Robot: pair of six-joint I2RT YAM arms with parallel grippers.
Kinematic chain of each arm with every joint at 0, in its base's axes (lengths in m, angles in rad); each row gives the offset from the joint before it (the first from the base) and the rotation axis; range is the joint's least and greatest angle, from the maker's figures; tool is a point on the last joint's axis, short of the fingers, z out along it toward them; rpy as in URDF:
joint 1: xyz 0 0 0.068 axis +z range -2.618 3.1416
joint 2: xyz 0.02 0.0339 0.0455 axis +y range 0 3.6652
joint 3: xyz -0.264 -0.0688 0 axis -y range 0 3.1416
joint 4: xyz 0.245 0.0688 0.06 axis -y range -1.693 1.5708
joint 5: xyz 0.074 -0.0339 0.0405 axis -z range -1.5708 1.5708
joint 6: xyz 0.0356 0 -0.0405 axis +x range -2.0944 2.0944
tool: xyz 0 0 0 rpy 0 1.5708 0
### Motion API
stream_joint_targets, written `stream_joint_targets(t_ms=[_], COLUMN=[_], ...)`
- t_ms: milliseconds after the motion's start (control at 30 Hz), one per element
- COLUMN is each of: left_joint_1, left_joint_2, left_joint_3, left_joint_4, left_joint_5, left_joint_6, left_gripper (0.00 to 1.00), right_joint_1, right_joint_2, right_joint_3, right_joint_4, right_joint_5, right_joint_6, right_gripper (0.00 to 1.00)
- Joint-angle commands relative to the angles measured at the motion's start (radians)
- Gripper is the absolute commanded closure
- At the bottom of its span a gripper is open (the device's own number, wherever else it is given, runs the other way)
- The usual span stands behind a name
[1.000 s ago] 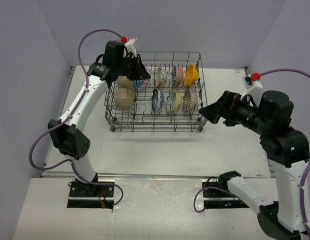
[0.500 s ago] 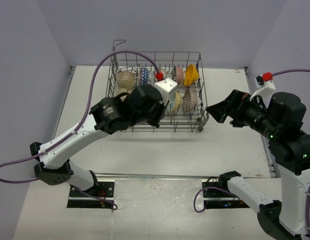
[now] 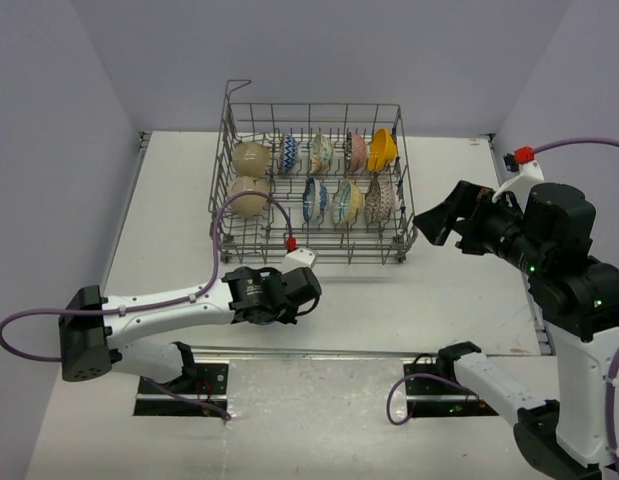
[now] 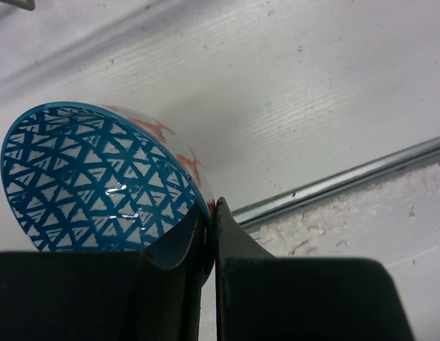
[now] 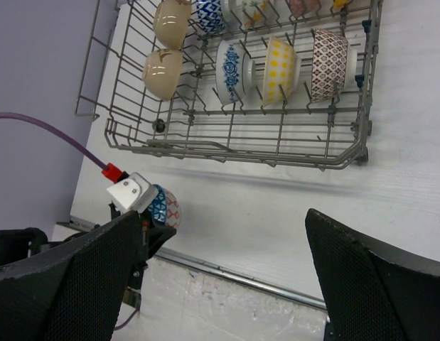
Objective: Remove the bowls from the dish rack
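The bowl is tilting from its held rim, and its red-marked outside leans over the table. It would tip onto the table if I opened my left gripper now, so I should lower the bowl about 6 cm first, then let go.
The grey wire dish rack point(image 3: 311, 258) stands at the back middle of the table and holds several bowls on edge: two plain beige ones point(image 3: 249, 178) at the left, patterned ones in two rows, and an orange-yellow one point(image 3: 382, 148) at the back right. My left gripper point(image 3: 305, 293) is low over the table's near edge, shut on the rim of a bowl point(image 4: 92, 177) with a blue triangle pattern inside and red marks outside. That bowl also shows in the right wrist view point(image 5: 165, 206). My right gripper point(image 3: 437, 216) is open and empty, in the air right of the rack.
A metal strip point(image 3: 389, 352) runs along the table's near edge, just in front of the held bowl, and also shows in the left wrist view point(image 4: 347, 181). The rack's raised handle point(image 3: 237, 86) stands at its back left corner. Purple walls close in the left and right sides.
My left arm has swung from the rack's back left corner down to the near table edge, carrying the blue patterned bowl. My right arm has barely shifted.
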Motion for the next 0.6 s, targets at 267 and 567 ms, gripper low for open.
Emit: stream_joint_targets(t_ms=[267,567], left_joint_1=[0.035,0.029], left_joint_2=[0.137,0.164], left_joint_3=[-0.131,-0.019], left_joint_4=[0.267,0.183], left_joint_5=[-0.089,-0.082], left_joint_6=[-0.117,-0.086], left_gripper=[1.00,0.34], right_joint_1=[-0.001,-0.001], right_joint_2=[-0.038,-0.052], right_joint_3=[-0.026,-0.055], right_joint_4=[0.031,0.027], right_joint_5=[-0.019,-0.018], right_joint_6=[-0.022,-0.019], right_gripper=[0.01,0.01])
